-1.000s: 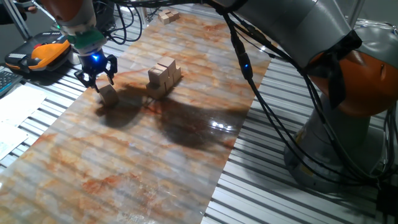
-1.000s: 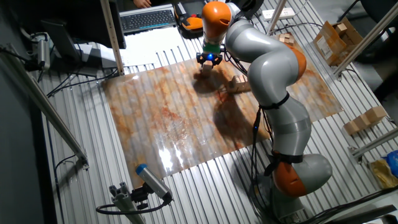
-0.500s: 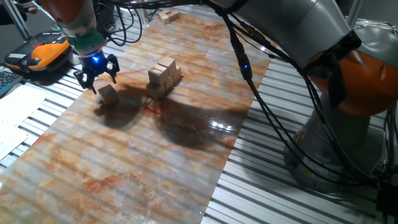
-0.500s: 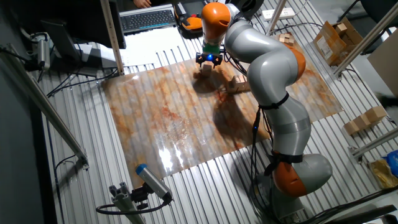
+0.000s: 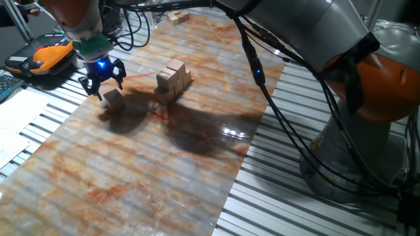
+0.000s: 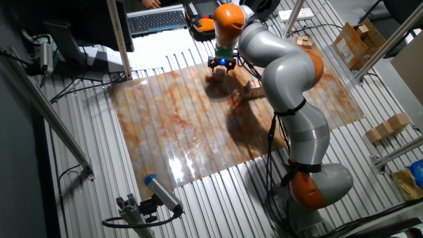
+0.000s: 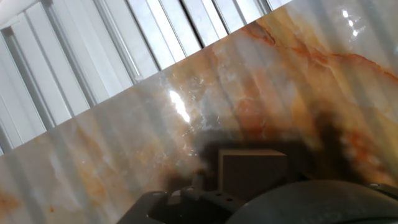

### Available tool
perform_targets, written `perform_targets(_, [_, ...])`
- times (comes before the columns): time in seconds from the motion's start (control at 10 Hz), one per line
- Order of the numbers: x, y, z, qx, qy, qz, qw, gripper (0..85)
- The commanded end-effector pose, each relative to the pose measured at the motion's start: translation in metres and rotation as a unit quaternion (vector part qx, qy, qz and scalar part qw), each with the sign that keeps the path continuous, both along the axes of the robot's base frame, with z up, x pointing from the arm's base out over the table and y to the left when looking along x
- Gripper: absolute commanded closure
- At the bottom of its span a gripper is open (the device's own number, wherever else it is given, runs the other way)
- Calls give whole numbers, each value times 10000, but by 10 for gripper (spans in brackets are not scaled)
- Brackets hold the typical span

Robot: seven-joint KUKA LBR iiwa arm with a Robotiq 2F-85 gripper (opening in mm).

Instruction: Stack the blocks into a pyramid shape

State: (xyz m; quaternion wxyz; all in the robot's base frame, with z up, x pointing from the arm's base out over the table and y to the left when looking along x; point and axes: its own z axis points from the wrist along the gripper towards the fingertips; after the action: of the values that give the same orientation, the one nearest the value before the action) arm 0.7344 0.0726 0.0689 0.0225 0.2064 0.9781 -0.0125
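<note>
I need to top off the stacked blocks, so next my gripper should grab the lone tan block by its opposite sides.
One lone tan block (image 5: 114, 99) lies on the marbled mat (image 5: 151, 157), apart from a small stack of blocks (image 5: 173, 80) at the mat's middle. My gripper (image 5: 104, 86) hangs just above and slightly left of the lone block, fingers spread, holding nothing. In the other fixed view the gripper (image 6: 223, 65) sits over the same block (image 6: 215, 77), and the arm partly hides the stack (image 6: 254, 89). The hand view looks down on the block (image 7: 252, 171) below the dark gripper body.
More wooden blocks (image 5: 177, 17) lie at the mat's far end. An orange and black device (image 5: 46, 58) rests left of the gripper on the slatted table. Thick black cables (image 5: 275, 98) run down the arm on the right. Cardboard boxes (image 6: 388, 127) stand beside the table.
The gripper has come down a little, toward the lone block, which stays on the mat. The stack has not moved.
</note>
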Motion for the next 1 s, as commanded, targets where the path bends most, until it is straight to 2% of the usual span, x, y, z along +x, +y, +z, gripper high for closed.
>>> perform_targets(0.0, [3,-1,-11,4,1,-5,10000,170])
perform_targets(0.2, [10,-10,-44,-13,1,-6,10000,170])
perform_targets(0.3, [14,-15,-66,4,1,3,10000,340])
perform_targets(0.8, [6,8,-136,-12,1,-37,10000,340])
perform_targets(0.9, [6,7,-130,59,12,-18,10000,340])
